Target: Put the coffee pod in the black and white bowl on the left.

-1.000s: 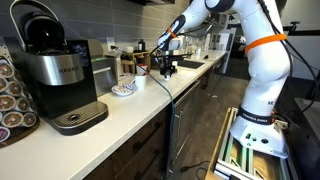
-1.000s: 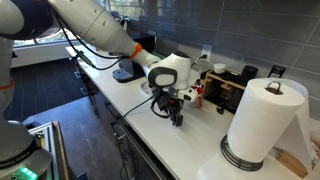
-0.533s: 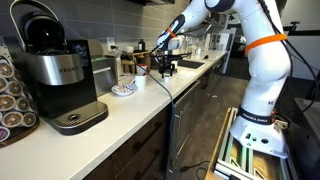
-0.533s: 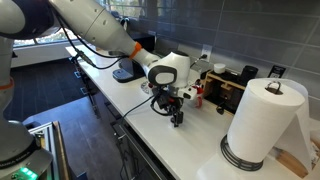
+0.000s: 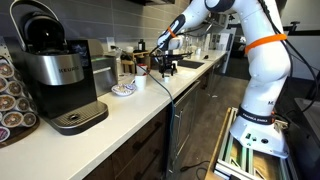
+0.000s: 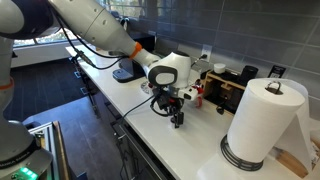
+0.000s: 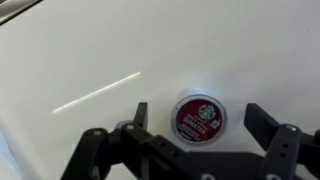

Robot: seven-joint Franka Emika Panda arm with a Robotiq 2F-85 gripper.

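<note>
The pod's red lid (image 7: 198, 119) is between both fingers in the wrist view, and they reach past its middle, so my gripper needs to close on the pod.
The coffee pod (image 7: 198, 118), white with a dark red lid, stands lid-up on the white counter (image 7: 90, 50). My gripper (image 7: 201, 116) hangs over it, open, one dark finger (image 7: 141, 112) on each side and neither touching the pod. In both exterior views the gripper (image 5: 167, 66) (image 6: 176, 118) points down at the counter, and in exterior view 1 the pod itself shows as a small white shape just under the fingers. The white bowl (image 5: 123, 90) with a blue and purple pattern sits on the counter, apart from the gripper and nearer the coffee machine.
A coffee machine (image 5: 55, 70) and a rack of pods (image 5: 10, 95) stand at one end of the counter. A white cup (image 5: 138, 82) is beside the bowl. A paper-towel roll (image 6: 262, 125) stands near the counter edge, with dark items (image 6: 225, 90) along the wall.
The jaws have gone from about half open to wide open around the pod. The arm has barely moved.
</note>
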